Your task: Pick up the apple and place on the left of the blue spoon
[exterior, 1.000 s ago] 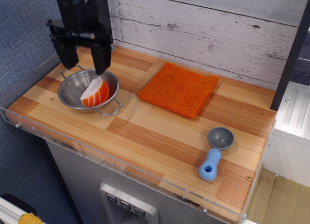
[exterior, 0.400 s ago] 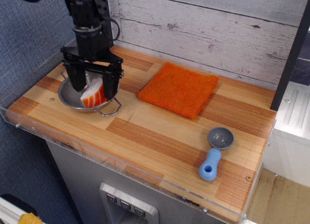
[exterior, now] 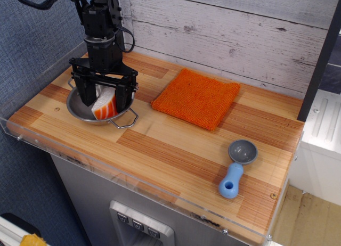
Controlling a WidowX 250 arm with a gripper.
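The robot needs to set the salmon sushi piece down beside the blue spoon, so its gripper should next grab the salmon sushi piece by its opposite sides.
The salmon sushi piece, an orange striped wedge with a white face, lies in the steel two-handled bowl at the left of the wooden counter. My gripper has come down into the bowl. It is open, with one black finger left of the salmon sushi piece and the other right of it. The jaws stand close beside the salmon sushi piece, and I cannot tell whether they touch it. The blue spoon, with a light-blue handle and a grey bowl, lies at the front right, far from the gripper.
An orange knitted cloth lies between the bowl and the spoon, toward the back. A clear plastic lip runs along the counter's front edge. A white plank wall stands behind the counter, and a dark post rises at the right.
The gripper has moved down from above the bowl and slightly to the right. Its fingers now straddle the salmon sushi piece inside the bowl. The salmon sushi piece has shifted slightly to the right with the bowl, and the spoon has not moved.
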